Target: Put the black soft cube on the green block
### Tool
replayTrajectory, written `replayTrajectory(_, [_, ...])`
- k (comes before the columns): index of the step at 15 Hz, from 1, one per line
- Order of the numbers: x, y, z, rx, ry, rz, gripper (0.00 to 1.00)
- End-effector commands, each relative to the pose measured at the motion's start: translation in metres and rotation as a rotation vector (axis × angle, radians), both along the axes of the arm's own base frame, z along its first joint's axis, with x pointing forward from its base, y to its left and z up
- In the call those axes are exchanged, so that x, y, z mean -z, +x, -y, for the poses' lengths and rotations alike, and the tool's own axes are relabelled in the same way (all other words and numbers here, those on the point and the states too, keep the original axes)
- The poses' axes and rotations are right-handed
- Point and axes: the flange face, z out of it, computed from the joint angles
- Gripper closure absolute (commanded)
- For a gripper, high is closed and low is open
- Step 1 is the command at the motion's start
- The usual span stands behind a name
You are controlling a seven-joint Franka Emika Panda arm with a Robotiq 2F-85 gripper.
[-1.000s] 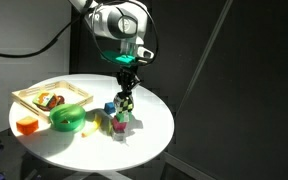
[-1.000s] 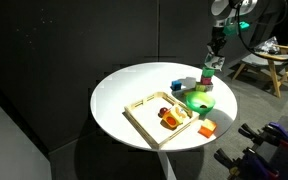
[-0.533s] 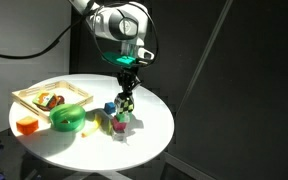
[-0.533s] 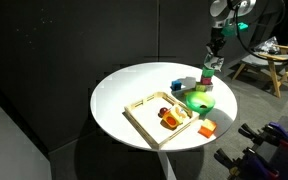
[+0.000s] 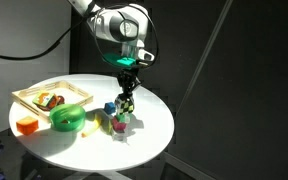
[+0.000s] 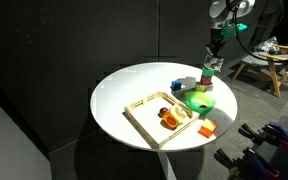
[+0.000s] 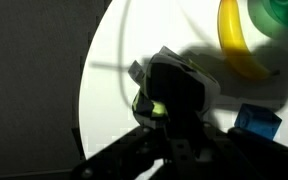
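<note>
The green block is directly below the black soft cube, so the cube would land on the green block and the robot's gripper needs to open.
My gripper (image 5: 127, 90) (image 6: 212, 57) hangs over the right part of the round white table (image 5: 149, 140), shut on the black soft cube (image 5: 126, 101). In the wrist view the cube (image 7: 172, 92) fills the space between the jaws, dark with a yellow-green square showing. Directly under it in an exterior view sits a small cluster with the green block (image 5: 119, 125) and a pink one; whether the cube touches them I cannot tell. In the wrist view the green block is hidden beneath the cube.
A small blue cube (image 5: 111, 108) (image 7: 256, 120) lies just beside the cluster. A green bowl (image 5: 69, 118) (image 6: 198, 101), a yellow banana (image 7: 234, 45), an orange block (image 5: 26, 124) and a wooden tray (image 5: 29, 95) with food stand further along the table.
</note>
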Motion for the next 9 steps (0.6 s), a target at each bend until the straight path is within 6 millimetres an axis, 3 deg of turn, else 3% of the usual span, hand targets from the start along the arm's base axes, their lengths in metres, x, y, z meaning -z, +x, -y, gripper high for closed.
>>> replayTrajectory(1, [-0.0055, 0.0051, 0.0046, 0.026, 0.012, -0.006, 0.95])
replayTrajectory(7, [-0.0059, 0.0045, 0.0053, 0.028, 0.014, -0.007, 0.94])
replayTrajectory(8, [-0.0061, 0.0044, 0.0053, 0.028, 0.014, -0.007, 0.85])
replayTrajectory(9, [-0.0063, 0.0042, 0.0053, 0.029, 0.014, -0.007, 0.64])
